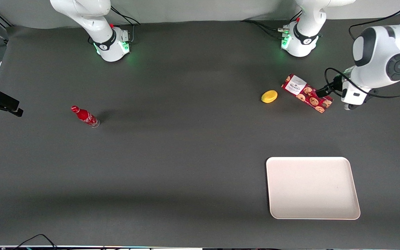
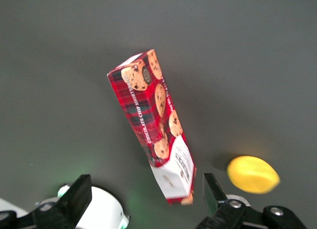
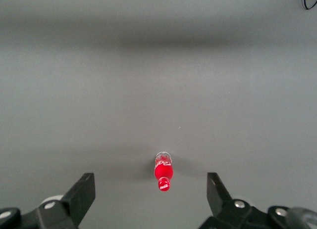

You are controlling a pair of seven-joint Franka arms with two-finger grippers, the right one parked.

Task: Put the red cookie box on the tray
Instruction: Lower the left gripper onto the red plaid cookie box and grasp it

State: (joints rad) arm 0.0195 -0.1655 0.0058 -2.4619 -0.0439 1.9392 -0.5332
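Observation:
Next, my left gripper should grab the red cookie box by its middle [image 1: 309, 93] [image 2: 154, 126] beside the white label to set the box on the tray.
The red cookie box [image 1: 307, 93] lies flat on the dark table, its white label end pointing toward the robot bases. The left wrist view shows it [image 2: 151, 122] on the table, its label end nearest the fingers. My left gripper [image 1: 348, 104] hovers above the table near the box. In the left wrist view the gripper [image 2: 146, 188] is open and empty, well above the box and not touching it. The cream-white tray [image 1: 346, 208] lies empty, nearer to the front camera than the box.
A yellow lemon [image 1: 269, 96] lies beside the box's label end and also shows in the left wrist view [image 2: 252, 174]. A small red soda bottle [image 1: 85, 116] lies toward the parked arm's end of the table. The working arm's base [image 1: 299, 43] stands farther back.

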